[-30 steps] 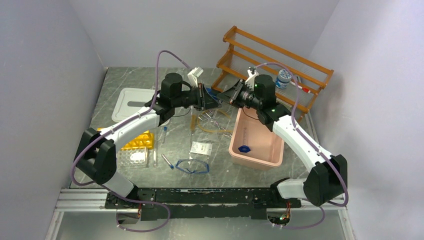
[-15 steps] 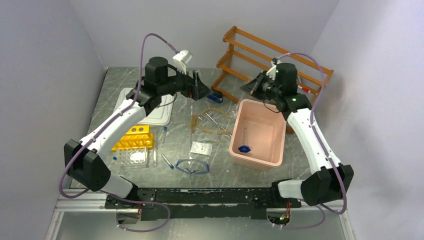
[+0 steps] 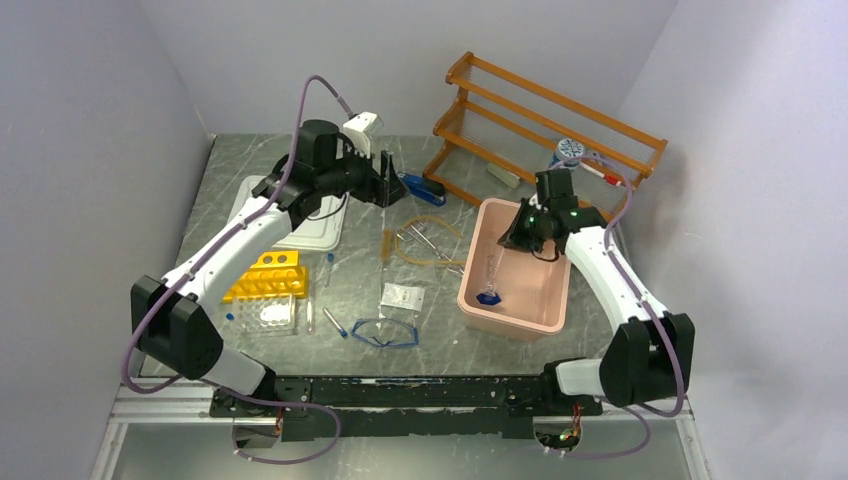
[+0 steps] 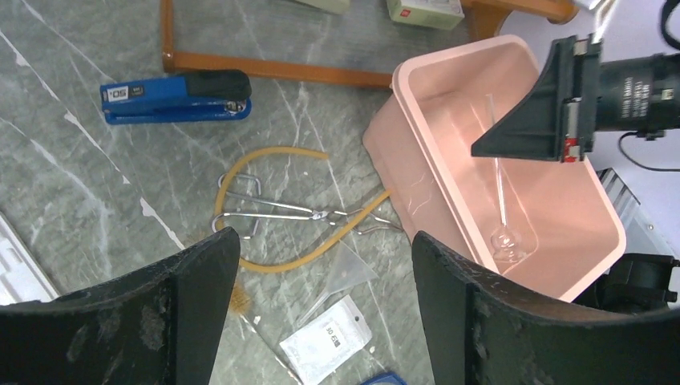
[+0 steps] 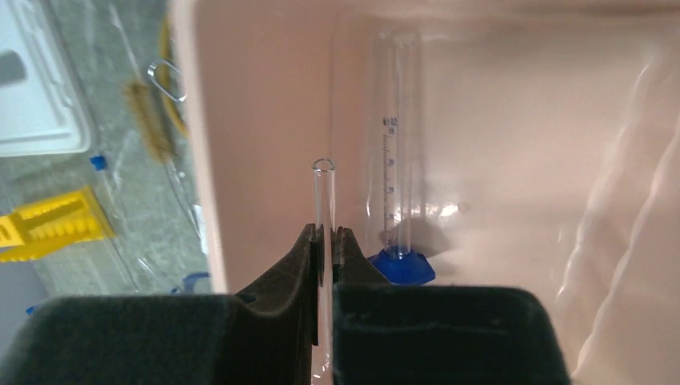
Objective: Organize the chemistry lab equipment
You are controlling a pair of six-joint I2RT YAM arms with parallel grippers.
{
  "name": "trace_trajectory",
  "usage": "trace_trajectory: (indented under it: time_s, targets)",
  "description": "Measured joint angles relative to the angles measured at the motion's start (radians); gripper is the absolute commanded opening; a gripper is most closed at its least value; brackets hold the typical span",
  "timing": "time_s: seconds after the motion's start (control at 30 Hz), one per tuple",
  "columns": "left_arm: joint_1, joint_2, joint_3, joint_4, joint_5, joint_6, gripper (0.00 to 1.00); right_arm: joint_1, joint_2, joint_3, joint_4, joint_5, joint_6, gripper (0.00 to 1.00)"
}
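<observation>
The bottom of the tub is well below my right gripper's fingers, so it is too early to release; if I opened them now, the glass tube would fall by the graduated cylinder. I should lower my right gripper about 8 cm and move it about 4 cm to the left first, then let go of the tube.
My right gripper (image 3: 508, 240) (image 5: 325, 233) is shut on a thin clear glass tube (image 5: 323, 196), which it holds at a slant inside the pink tub (image 3: 520, 322). A graduated cylinder with a blue base (image 5: 398, 160) lies in that tub. My left gripper (image 3: 385, 180) (image 4: 321, 241) is open and holds nothing, high above the coiled tan rubber tubing (image 4: 281, 151) and the white flat packet (image 4: 327, 341). Blue-framed goggles (image 3: 385, 333) and small blue-capped tubes (image 3: 334, 322) lie toward the front.
A blue stapler (image 4: 172, 95) lies at the back by the wooden rack (image 3: 540, 110), which holds a blue-capped bottle (image 3: 568, 152). Metal tongs (image 4: 281, 211) and a clear funnel (image 4: 345, 277) sit by the tubing. A yellow rack (image 3: 272, 280) and white tray (image 3: 262, 205) are at the left.
The two grippers met at the back centre, then parted. My left gripper opened and drew back left. My right gripper swung right with the glass tube and lowered it into the pink tub.
</observation>
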Motion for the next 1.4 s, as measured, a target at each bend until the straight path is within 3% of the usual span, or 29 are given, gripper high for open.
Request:
trace_trajectory:
  time_s: [0.23, 0.57, 0.8, 1.2, 1.4]
  targets:
    - [0.000, 0.025, -0.020, 0.013, 0.013, -0.016, 0.82, 0.035, 0.116, -0.099, 0.122, -0.028, 0.033, 0.00]
    - [0.000, 0.071, -0.029, 0.045, 0.030, -0.035, 0.82, 0.122, 0.266, -0.118, 0.280, 0.038, 0.048, 0.09]
    - [0.000, 0.077, -0.029, 0.043, 0.028, -0.036, 0.82, 0.133, 0.267, -0.142, 0.336, 0.082, 0.077, 0.25]
    - [0.000, 0.077, -0.035, 0.044, -0.005, -0.044, 0.81, 0.134, 0.145, -0.134, 0.260, 0.175, 0.135, 0.29]
    - [0.000, 0.074, -0.081, 0.043, -0.082, -0.074, 0.80, 0.153, 0.055, -0.042, 0.220, 0.184, 0.105, 0.33]
